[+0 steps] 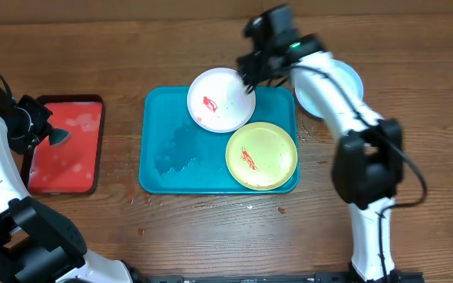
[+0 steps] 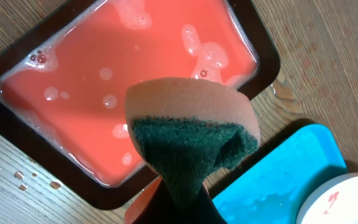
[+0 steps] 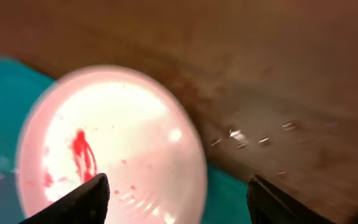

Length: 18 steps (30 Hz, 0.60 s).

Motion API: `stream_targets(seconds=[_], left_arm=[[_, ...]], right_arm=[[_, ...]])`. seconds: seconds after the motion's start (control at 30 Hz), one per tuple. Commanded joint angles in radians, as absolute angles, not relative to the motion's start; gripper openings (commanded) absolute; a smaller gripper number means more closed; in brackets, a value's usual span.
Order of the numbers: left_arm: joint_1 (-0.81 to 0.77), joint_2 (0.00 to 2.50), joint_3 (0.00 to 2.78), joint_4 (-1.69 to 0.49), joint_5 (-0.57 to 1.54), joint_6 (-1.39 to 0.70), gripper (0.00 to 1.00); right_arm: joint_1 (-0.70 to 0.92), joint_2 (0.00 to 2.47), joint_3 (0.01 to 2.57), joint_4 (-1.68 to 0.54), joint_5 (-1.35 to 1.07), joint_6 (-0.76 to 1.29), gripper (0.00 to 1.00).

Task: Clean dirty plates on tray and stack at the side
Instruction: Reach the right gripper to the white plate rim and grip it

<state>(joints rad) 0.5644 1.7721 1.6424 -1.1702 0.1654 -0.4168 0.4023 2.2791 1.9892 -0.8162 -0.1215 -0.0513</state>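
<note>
I next need to grab the white plate's rim [image 1: 252, 91] [image 3: 199, 180] with my right gripper on the side away from the sponge, which leaves the plate's smeared side to clean.
The teal tray [image 1: 163, 169] holds a white plate [image 1: 219, 100] with red sauce smears at its far edge and a yellow-green plate [image 1: 262, 156] with a red smear at its near right. A pale blue plate [image 1: 351, 79] lies on the table right of the tray, partly hidden by my right arm. My right gripper [image 1: 252, 79] is open just above the white plate's right rim; the wrist view shows the plate [image 3: 110, 149] between the spread fingers [image 3: 176, 196]. My left gripper [image 1: 53, 135] is shut on a sponge [image 2: 191, 134], green scouring side facing the wrist camera, over the red tray.
A smaller red tray [image 1: 69, 145] with a dark rim holds soapy water at the left [image 2: 135, 74]. Water is pooled on the teal tray's left half [image 1: 175, 149]. Droplets spot the wooden table around both trays.
</note>
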Motion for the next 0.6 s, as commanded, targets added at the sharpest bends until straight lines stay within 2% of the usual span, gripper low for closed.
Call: stream_targets(seconds=[0.0, 0.23, 0.37, 0.47, 0.57], left_arm=[[0.561, 1.762, 1.651, -1.165, 0.177, -0.423, 0.04], [0.561, 1.762, 1.651, -1.162, 0.177, -0.423, 0.04], [0.561, 1.762, 1.651, -1.158, 0.177, -0.423, 0.04], [0.561, 1.762, 1.651, -1.155, 0.177, -0.423, 0.04], [0.56, 1.762, 1.651, -1.155, 0.177, -0.423, 0.04]], right_arm=[[0.45, 2.346, 1.98, -0.795, 0.052, -0.101, 0.7], [0.476, 2.383, 1.98, -0.785, 0.104, -0.132, 0.66], [0.476, 2.383, 1.98, -0.807, 0.063, -0.131, 0.5], [0.485, 2.383, 1.98, -0.823, -0.017, -0.115, 0.44], [0.506, 2.383, 1.98, -0.824, -0.056, -0.092, 0.32]])
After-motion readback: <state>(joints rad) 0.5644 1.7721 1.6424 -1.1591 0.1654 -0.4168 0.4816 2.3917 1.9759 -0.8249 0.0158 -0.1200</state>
